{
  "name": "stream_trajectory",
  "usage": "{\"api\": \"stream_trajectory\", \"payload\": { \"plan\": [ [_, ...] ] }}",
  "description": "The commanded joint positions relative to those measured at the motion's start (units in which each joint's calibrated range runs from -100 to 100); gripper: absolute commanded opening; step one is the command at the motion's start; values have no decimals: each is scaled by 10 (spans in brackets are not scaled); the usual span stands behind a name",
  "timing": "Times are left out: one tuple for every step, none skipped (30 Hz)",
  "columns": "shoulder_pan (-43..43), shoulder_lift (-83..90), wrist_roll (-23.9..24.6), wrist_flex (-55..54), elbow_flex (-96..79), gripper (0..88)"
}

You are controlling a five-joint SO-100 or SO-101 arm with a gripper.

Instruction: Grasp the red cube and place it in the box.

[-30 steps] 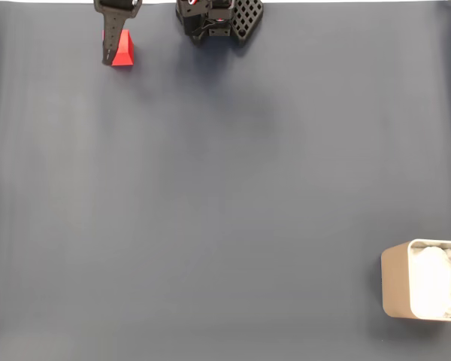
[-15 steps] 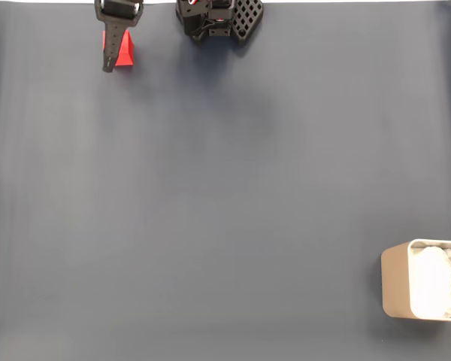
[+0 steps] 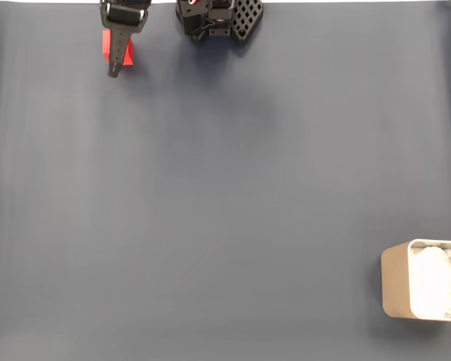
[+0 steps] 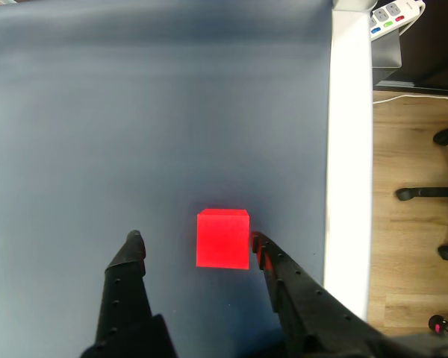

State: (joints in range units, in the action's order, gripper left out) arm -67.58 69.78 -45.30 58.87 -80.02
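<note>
My gripper grabs the opposite sides of the red cube (image 3: 129,53) next, to place it in the box.
The red cube (image 4: 222,239) lies on the dark blue mat between the two black fingers of my gripper (image 4: 196,240). The gripper is open. The cube sits against the right finger (image 4: 272,261), with a gap to the left finger (image 4: 132,257). In the fixed view the gripper (image 3: 117,60) hangs over the red cube (image 3: 129,53) at the top left and hides its middle. The box (image 3: 395,282), beige-grey with white lining, stands far off at the bottom right edge.
The arm's black base (image 3: 218,19) stands at the top centre of the fixed view. In the wrist view the white table edge (image 4: 349,149) runs close to the right of the cube, with wooden floor and a chair base (image 4: 440,190) beyond it.
In the fixed view the gripper has shifted slightly right and forward, so it now covers the cube's middle. The cube has stayed in place.
</note>
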Motion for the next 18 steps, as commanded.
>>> {"api": "stream_trajectory", "payload": {
  "plan": [
    [-5,8,-5,-11,-2,335],
    [-5,8,-5,-12,-4,335],
    [-5,8,-5,-12,-5,335],
    [-5,8,-5,-13,-7,335],
    [-5,9,-6,-15,-10,335],
    [-5,11,-6,-16,-13,335],
    [-5,13,-6,-16,-16,335],
    [-5,15,-7,-16,-18,335],
    [-5,17,-7,-17,-20,335],
    [-5,18,-7,-17,-22,335],
    [-6,18,-7,-17,-23,335],
    [-6,19,-7,-17,-24,335],
    [-6,19,-7,-17,-25,335],
    [-6,21,-7,-17,-26,335],
    [-6,21,-7,-17,-28,335],
    [-6,22,-7,-17,-30,335],
    [-6,23,-7,-17,-32,335],
    [-6,23,-7,-18,-33,335]
  ]
}}
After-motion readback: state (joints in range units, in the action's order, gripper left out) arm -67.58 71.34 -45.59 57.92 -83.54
